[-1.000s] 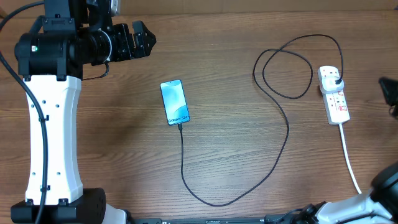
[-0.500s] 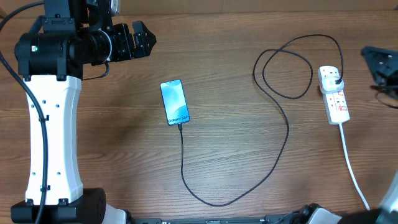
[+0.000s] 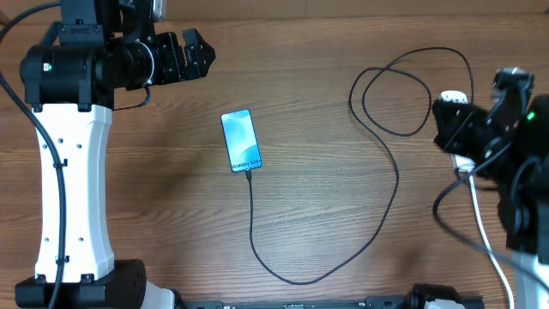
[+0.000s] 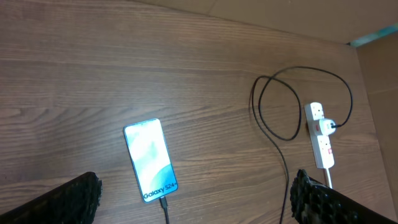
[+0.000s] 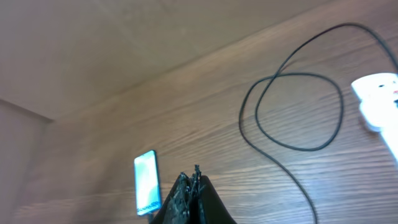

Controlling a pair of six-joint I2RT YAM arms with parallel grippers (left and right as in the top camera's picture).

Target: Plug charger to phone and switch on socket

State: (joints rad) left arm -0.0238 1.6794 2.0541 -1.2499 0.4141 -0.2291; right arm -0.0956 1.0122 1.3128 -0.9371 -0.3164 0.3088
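The fingers of my right gripper are shut and empty above the table, so socket (image 3: 453, 96) and cable (image 3: 395, 170) would both stay lying if I lifted it now.
The phone (image 3: 241, 142) lies face up at the table's middle, its blue screen lit. The charger (image 3: 396, 180) has its tip in the phone's lower end, loops across the table and runs toward the socket (image 3: 453, 96). My right gripper (image 3: 439, 120) is shut and empty, hovering over the socket and hiding most of it. In the right wrist view the shut fingers (image 5: 194, 186) point toward the phone (image 5: 146, 182), with the socket (image 5: 379, 99) at the right edge. My left gripper (image 3: 193, 56) is open and empty, at the far left. Its view shows the phone (image 4: 150, 160) and the socket (image 4: 320, 137).
The socket's thick white cord (image 3: 485, 232) runs toward the front right edge, under my right arm. The left arm's white body (image 3: 73, 180) stands along the left side. The black cable forms a loop (image 3: 395, 94) left of the socket.
My right arm has swung in from the right edge and now sits over the socket. The left arm, phone and cable have not moved.
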